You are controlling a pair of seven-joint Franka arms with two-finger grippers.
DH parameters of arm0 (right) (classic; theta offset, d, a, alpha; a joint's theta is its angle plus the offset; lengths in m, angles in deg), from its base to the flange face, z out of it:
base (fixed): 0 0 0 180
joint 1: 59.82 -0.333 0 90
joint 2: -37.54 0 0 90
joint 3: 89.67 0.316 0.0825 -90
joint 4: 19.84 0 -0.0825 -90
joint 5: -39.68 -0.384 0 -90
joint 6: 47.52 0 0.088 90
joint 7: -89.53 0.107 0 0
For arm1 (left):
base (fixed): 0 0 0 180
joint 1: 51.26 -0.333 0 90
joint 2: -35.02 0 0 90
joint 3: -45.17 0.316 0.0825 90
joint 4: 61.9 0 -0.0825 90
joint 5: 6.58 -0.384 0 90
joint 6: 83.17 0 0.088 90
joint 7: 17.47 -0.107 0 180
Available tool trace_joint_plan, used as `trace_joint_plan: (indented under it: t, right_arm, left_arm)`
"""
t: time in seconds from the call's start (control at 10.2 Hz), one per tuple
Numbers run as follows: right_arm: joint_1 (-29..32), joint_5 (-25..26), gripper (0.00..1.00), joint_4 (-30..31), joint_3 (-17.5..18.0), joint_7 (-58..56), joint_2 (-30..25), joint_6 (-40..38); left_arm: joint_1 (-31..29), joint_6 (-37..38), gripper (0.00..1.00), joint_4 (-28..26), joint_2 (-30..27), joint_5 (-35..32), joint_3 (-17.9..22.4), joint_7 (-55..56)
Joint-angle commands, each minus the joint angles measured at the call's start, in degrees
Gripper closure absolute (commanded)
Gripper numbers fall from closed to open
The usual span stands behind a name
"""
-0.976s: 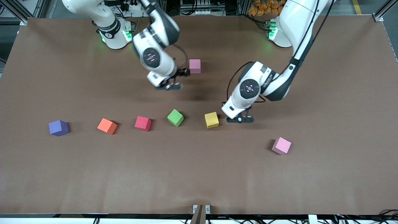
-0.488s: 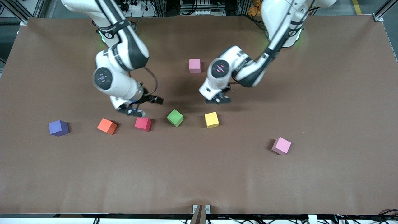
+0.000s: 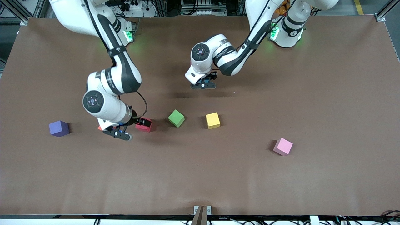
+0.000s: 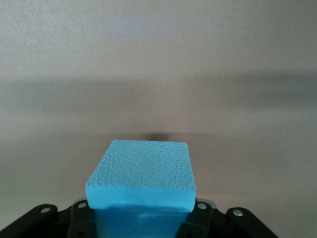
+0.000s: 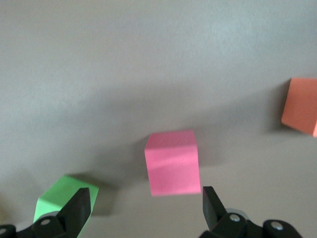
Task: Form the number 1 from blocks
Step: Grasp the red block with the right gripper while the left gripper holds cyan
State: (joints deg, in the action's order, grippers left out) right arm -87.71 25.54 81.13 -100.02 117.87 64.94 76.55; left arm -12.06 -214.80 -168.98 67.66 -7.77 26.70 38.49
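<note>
The red block (image 3: 143,124) needs to be added to the upright line of blocks. My right gripper will grab it by its opposite sides next, before adding it there.
In the left wrist view a light blue block (image 4: 143,171) sits clamped in my left gripper (image 4: 143,218), which is shut on it. That left gripper (image 3: 203,85) hangs above the table's middle, closer to the bases than the green block (image 3: 176,118) and yellow block (image 3: 212,120). Open, my right gripper (image 3: 120,134) hovers low beside the red block (image 3: 143,124). Its wrist view shows the red block (image 5: 172,168) just ahead of the open right gripper (image 5: 144,210), with the green block (image 5: 62,201) to one side. A pink block (image 3: 282,146) lies toward the left arm's end.
A purple cube (image 3: 58,128) rests toward the right arm's end. The orange cube (image 5: 301,111) lies beside the red block and is almost covered by the right arm in the front view. The left arm's wrist covers the spot where a second pink cube lay.
The right arm swung away from the pink cube near the bases and came down by the red block. The left arm carried its block from beside the yellow block toward the bases, covering that pink cube.
</note>
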Motion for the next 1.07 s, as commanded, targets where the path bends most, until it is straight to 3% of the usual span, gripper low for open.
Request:
trace_joint_plan:
  t: [0.0, 0.98]
  right_arm:
    - [0.6, 1.4, 0.0, -3.9, -0.4, -2.1, 3.7, 0.6]
    - [1.3, 1.0, 0.0, -1.2, -0.3, -7.9, 6.4, 0.6]
  left_arm:
    - [0.6, -1.7, 1.0, 2.7, 3.0, -1.4, 0.4, 1.6]
    - [4.1, -2.0, 1.0, 5.0, 6.1, -1.4, 0.7, 4.2]
